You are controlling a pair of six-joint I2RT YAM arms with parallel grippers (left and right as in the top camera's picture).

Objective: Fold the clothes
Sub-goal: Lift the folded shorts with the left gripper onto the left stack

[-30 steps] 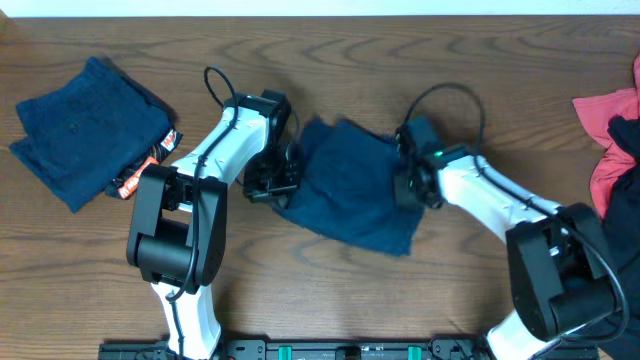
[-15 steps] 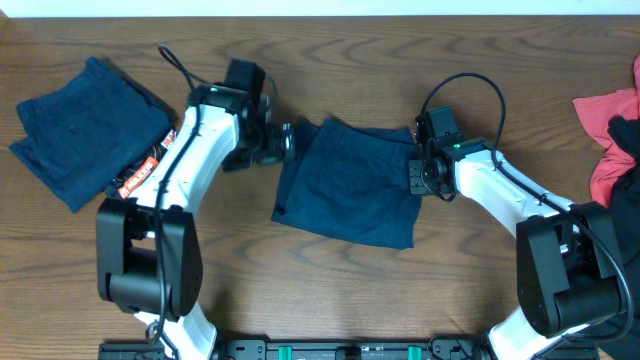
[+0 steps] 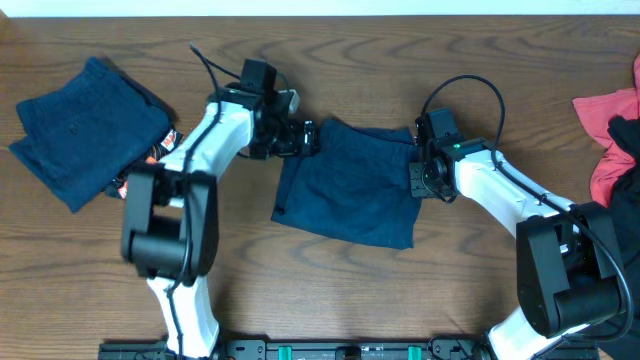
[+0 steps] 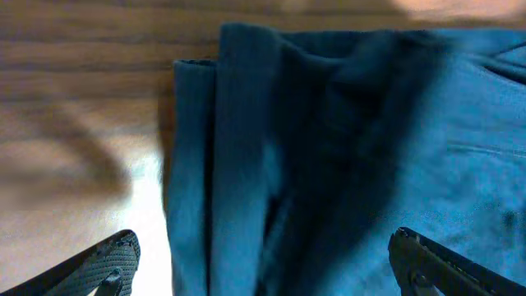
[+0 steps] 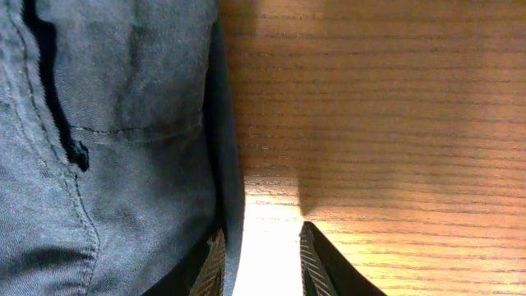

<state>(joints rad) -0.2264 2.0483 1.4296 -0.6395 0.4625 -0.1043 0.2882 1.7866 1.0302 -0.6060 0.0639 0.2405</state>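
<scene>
My left gripper picks up the navy shorts (image 3: 350, 190) by their folded edge (image 3: 305, 154) near their corner next, to lay them folded on the second pair of shorts.
Folded navy shorts (image 3: 350, 190) lie flat at the table's middle. My left gripper (image 3: 305, 137) hovers over their upper left corner, jaws wide open. In the left wrist view its fingertips (image 4: 107, 265) straddle the folded edge of the shorts (image 4: 345, 148) without holding it. My right gripper (image 3: 417, 180) sits at the shorts' right edge. In the right wrist view its jaws (image 5: 263, 267) stand partly open over bare wood, the left finger against the cloth's edge (image 5: 123, 123). A second folded navy pair (image 3: 85, 130) with an orange tag (image 3: 150, 165) rests far left.
A red and pink garment (image 3: 610, 150) with something dark on it lies at the right edge. Black cables arch above both wrists. Bare wooden table (image 3: 350, 290) runs along the front.
My left gripper let go of the shorts, opened wide and moved up to their top left corner. The right gripper opened a little and shifted right. The shorts now lie flatter.
</scene>
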